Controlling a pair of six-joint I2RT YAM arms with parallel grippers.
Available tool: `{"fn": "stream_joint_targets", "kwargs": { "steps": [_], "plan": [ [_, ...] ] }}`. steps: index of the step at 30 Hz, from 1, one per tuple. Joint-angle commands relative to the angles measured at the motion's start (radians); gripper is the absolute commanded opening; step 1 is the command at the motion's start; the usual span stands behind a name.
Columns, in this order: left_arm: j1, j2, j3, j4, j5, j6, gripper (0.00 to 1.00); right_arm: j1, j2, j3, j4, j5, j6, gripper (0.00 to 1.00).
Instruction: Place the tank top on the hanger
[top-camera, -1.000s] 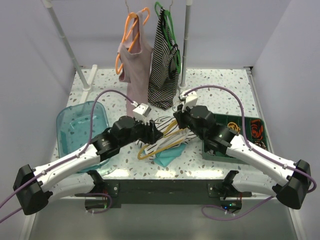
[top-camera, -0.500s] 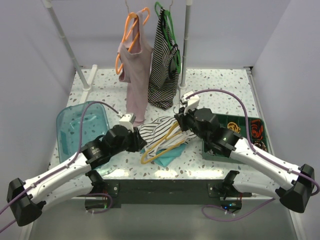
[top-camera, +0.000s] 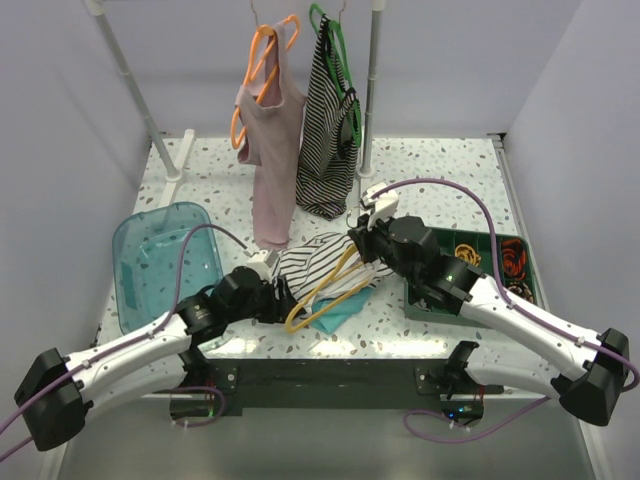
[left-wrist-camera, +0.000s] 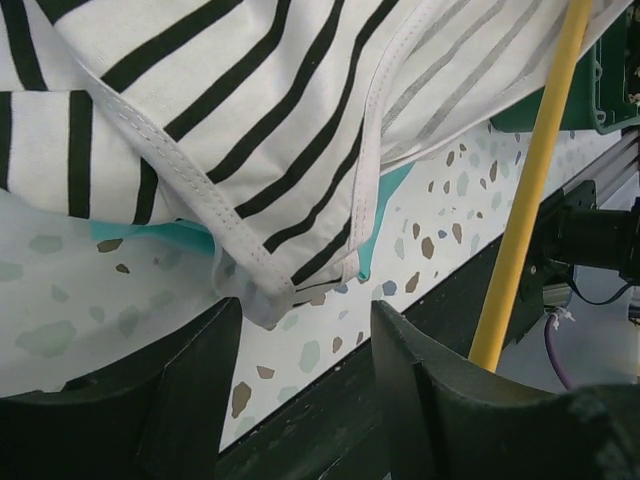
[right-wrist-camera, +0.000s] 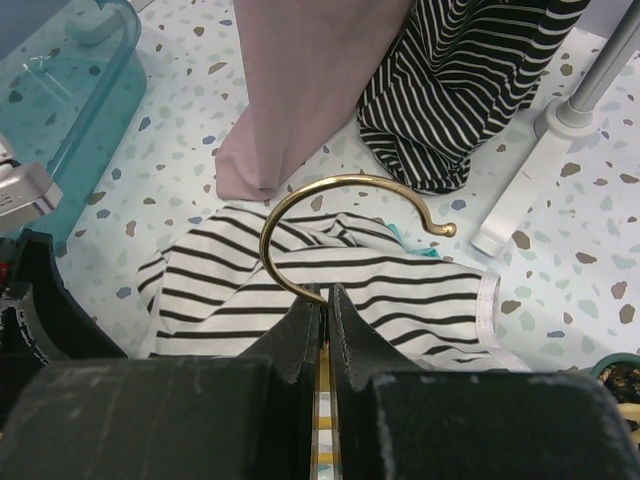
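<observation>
My left gripper grabs the tank top by its hanging corner next, at the white-trimmed strap, to draw it over the hanger's arm.
The white tank top with thin black stripes lies crumpled on the table's middle; it also shows in the left wrist view and the right wrist view. The yellow hanger lies tilted across it, one arm showing in the left wrist view. My right gripper is shut on the hanger's neck just below its metal hook. My left gripper is open and empty, just below a hanging corner of the tank top, near the table's front edge.
A pink top on an orange hanger and a densely striped top on a green hanger hang from the rail at the back. A clear blue bin stands left. A green tray stands right. A teal cloth lies under the tank top.
My left arm has come down near the table's front edge and now points at the tank top's near corner. The right gripper keeps the hanger almost where it was.
</observation>
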Motion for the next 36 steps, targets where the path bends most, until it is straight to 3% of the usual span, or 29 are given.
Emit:
{"fn": "stream_joint_targets", "kwargs": {
  "steps": [1,5,11,13,14,18,29,36],
  "plan": [
    [0.001,0.062,-0.041,0.183,0.021,-0.043,0.58,0.006,-0.028,0.005,0.046,0.013,-0.005,0.00],
    [0.003,0.102,-0.061,0.267,0.015,-0.056,0.54,0.007,-0.025,0.009,0.046,0.019,-0.002,0.00],
    [0.003,0.059,-0.071,0.307,0.003,-0.068,0.38,0.006,-0.027,0.009,0.043,0.090,0.016,0.00],
    [0.001,0.032,-0.071,0.292,-0.017,-0.065,0.27,0.006,-0.022,0.003,0.049,0.146,0.027,0.00],
    [0.003,0.023,-0.071,0.284,-0.025,-0.063,0.17,0.007,-0.020,0.000,0.052,0.172,0.031,0.00],
    [0.014,-0.022,-0.065,0.229,-0.057,-0.056,0.00,0.006,-0.010,-0.006,0.067,0.303,0.056,0.00],
    [0.161,-0.157,-0.009,0.068,-0.016,0.003,0.00,0.006,0.044,-0.008,0.142,0.487,0.053,0.00],
    [0.167,-0.203,0.068,-0.025,0.027,0.032,0.00,0.006,0.081,0.012,0.178,0.593,0.045,0.00]
  ]
}}
